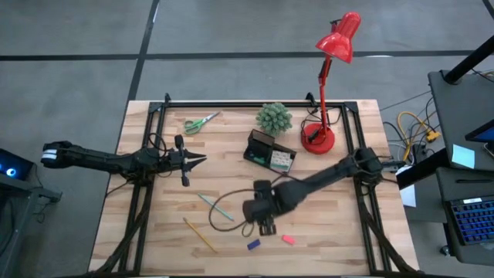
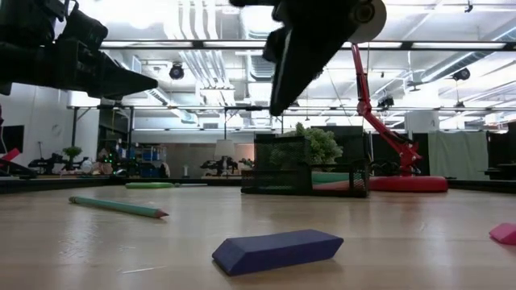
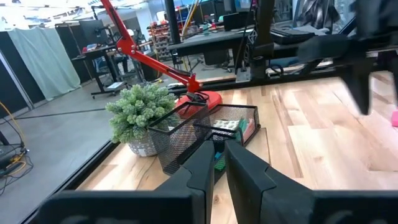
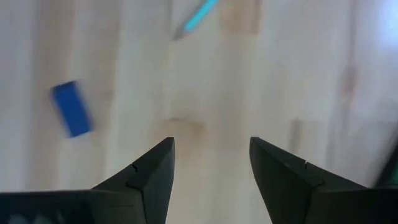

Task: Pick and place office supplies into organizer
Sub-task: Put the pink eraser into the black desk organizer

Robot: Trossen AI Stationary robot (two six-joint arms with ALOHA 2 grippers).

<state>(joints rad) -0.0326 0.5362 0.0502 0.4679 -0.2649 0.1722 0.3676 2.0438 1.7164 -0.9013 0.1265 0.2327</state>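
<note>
My right gripper grabs the pink piece (image 1: 288,239) by its long sides next, to place it in the black mesh organizer (image 1: 261,147).
The black mesh organizer (image 1: 261,147) stands mid-table, with a white dotted cube (image 1: 282,161) and other small items inside it. Green-handled scissors (image 1: 201,122) lie at the far left. A teal pencil (image 1: 214,206), a yellow pencil (image 1: 199,234), a blue piece (image 1: 253,245) and a pink piece (image 1: 288,239) lie toward the near edge. My right gripper (image 1: 266,228) hangs open and empty above the bare wood, pointing steeply down, between the teal pencil and the blue piece (image 4: 71,109). My left gripper (image 1: 199,160) waits slightly open and level at the left, pointing at the organizer (image 3: 205,127).
A spiky green potted plant (image 1: 274,117) stands just behind the organizer, and a red desk lamp (image 1: 318,137) stands at the far right. A dark loop of cord (image 1: 224,213) hangs from my right arm. Black frame rails (image 1: 255,103) run along the table's edges.
</note>
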